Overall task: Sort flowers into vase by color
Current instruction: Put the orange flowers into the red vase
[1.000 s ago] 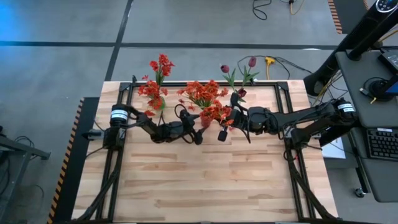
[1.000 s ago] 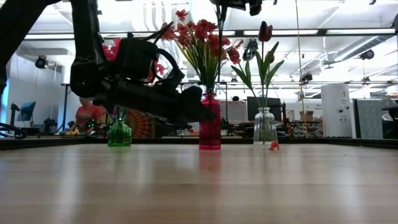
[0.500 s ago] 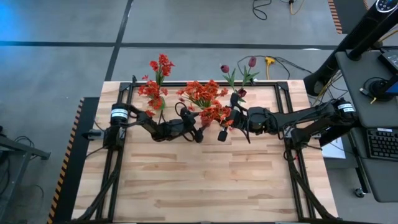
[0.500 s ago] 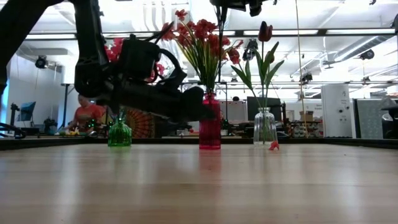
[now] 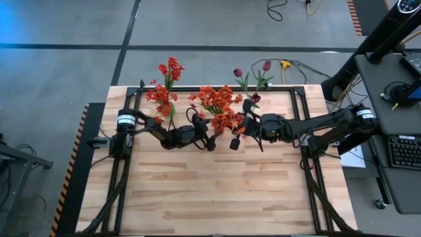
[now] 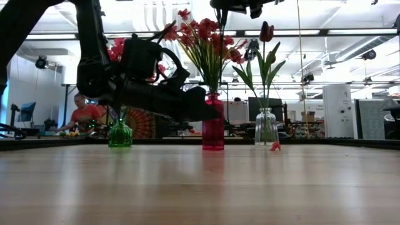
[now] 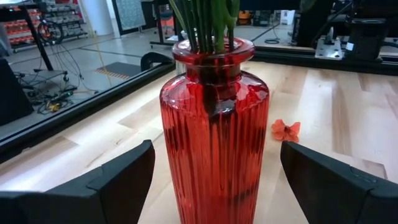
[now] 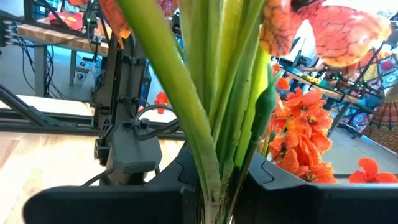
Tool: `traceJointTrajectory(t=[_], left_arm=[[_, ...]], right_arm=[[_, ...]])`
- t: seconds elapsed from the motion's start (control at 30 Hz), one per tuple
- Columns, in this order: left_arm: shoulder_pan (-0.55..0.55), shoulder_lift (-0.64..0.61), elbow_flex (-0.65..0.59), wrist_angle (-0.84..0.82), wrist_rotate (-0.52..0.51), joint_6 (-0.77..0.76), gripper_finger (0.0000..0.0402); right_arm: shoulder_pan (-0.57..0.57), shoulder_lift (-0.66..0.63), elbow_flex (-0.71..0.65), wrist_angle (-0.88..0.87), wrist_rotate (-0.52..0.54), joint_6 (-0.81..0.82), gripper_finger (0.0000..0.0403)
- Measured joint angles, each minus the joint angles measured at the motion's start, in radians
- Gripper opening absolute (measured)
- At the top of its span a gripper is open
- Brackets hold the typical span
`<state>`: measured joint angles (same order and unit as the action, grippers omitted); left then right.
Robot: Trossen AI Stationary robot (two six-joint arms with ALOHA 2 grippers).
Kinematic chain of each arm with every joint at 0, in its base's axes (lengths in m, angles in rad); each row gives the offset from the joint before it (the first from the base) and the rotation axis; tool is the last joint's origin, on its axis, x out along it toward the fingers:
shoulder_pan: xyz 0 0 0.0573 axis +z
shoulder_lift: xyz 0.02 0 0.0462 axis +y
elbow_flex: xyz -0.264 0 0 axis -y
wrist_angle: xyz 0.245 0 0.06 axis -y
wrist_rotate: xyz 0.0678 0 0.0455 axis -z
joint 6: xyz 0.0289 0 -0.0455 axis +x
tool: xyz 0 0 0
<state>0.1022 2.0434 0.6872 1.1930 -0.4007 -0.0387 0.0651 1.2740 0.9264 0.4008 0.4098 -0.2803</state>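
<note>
I need to take hold of the red vase next with my left gripper by its ribbed body [image 7: 214, 158], to keep the vase steady while orange-red flowers go into its opening [image 7: 213, 50].
A ribbed red vase [image 7: 214, 124] stands on the table with several green stalks in its mouth; their orange-red blooms [image 6: 201, 31] spread above it. My left gripper [image 7: 214, 180] is open, one finger on each side of the vase's body with a gap on both sides. My right gripper [image 8: 214, 199] is higher up, level, and shut on a bunch of flower stalks under orange-red blooms [image 5: 227, 122]. In the high view the blooms hide most of the vase. My right gripper pinches several green stalks [image 8: 214, 155] together between its two fingers, below the blooms. The fingers come in level and lie across the stalks, which stand upright. Where the stalks end below the fingers does not show.
A green vase [image 6: 120, 134] with red flowers [image 5: 164, 99] stands at the far left, and a clear vase [image 6: 265, 128] with dark maroon blooms [image 6: 267, 30] at the far right. A loose orange petal [image 6: 275, 147] lies by the clear vase. The near half of the table [image 5: 217, 191] is bare wood.
My left gripper has edged a little toward the table's right, so that its fingers now reach further along the red vase. It has stayed open.
</note>
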Motion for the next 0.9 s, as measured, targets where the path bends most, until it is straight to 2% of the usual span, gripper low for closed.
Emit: traceJointTrajectory(t=[0.9], left_arm=[[0.015, 0.0, 0.006, -0.004, 0.026, 0.012, 0.0327]], right_arm=[[-0.014, 0.019, 0.0, 0.016, 0.001, -0.012, 0.0043]])
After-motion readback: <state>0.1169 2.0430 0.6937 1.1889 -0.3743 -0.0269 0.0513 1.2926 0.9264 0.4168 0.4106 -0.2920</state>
